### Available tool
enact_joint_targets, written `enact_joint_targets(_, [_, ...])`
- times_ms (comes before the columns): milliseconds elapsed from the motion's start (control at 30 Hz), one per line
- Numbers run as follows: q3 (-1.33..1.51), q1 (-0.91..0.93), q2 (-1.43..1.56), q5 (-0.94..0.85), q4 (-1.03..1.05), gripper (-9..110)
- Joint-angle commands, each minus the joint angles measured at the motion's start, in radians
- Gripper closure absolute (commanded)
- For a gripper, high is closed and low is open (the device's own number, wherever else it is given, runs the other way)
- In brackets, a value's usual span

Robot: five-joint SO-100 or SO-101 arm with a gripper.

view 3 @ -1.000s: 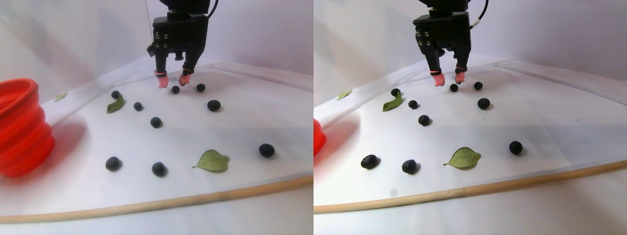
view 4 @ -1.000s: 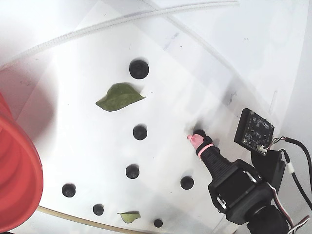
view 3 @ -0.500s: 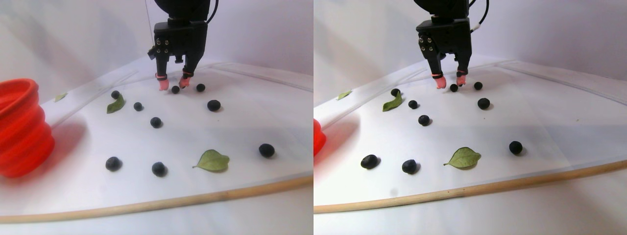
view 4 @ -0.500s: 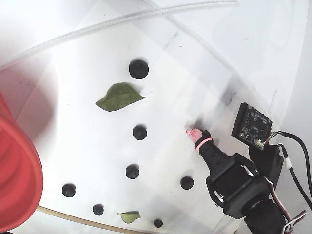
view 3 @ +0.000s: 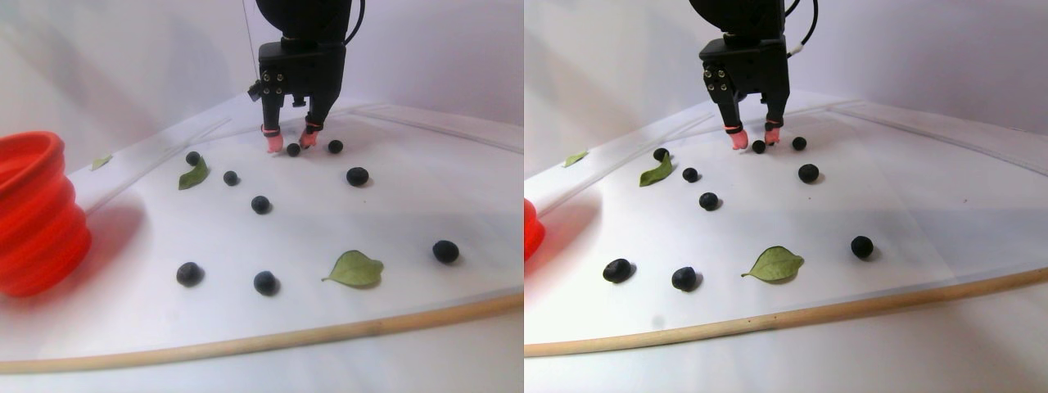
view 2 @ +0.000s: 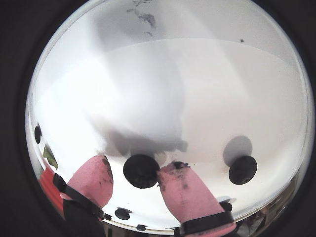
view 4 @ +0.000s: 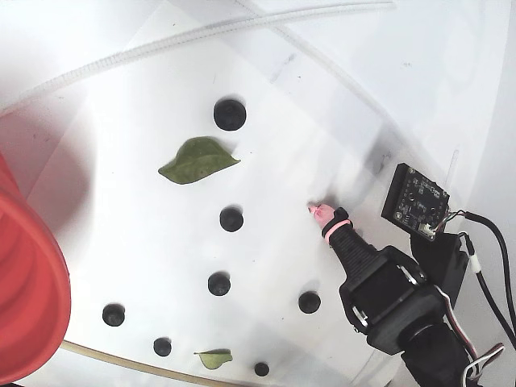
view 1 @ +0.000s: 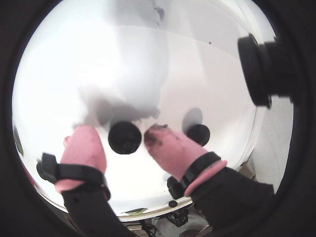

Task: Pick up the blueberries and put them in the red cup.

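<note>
The robot's gripper should take hold of the blueberry by its round sides next, so that it can put it in the red cup.
My gripper [view 1: 122, 132] is open, and its pink fingertips straddle one blueberry [view 1: 125, 138] that lies on the white sheet. In another wrist view the right fingertip [view 2: 174, 174] touches this berry [view 2: 141, 171], while a gap stays at the left fingertip. The stereo pair view shows the gripper [view 3: 288, 146] down at the sheet's far side over the same berry [view 3: 293, 150]. A second berry [view 1: 198, 134] lies just to the right. Several more berries [view 3: 260, 205] are scattered over the sheet. The red cup [view 3: 33, 213] stands at the left edge and also shows in the fixed view [view 4: 28, 298].
Green leaves [view 3: 354, 268] [view 3: 194, 175] lie among the berries. A wooden strip [view 3: 327, 332] runs along the sheet's near edge. A black camera module [view 1: 256, 69] juts in at the wrist view's right. A circuit board [view 4: 415, 200] sits beside the arm.
</note>
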Motion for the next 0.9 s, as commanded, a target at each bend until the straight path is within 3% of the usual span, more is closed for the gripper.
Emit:
enact_joint_targets(0, [-0.032, 0.0, 0.011, -0.003, -0.009, 84])
enact_joint_targets(867, [-0.021, 0.002, -0.009, -0.011, -0.037, 90])
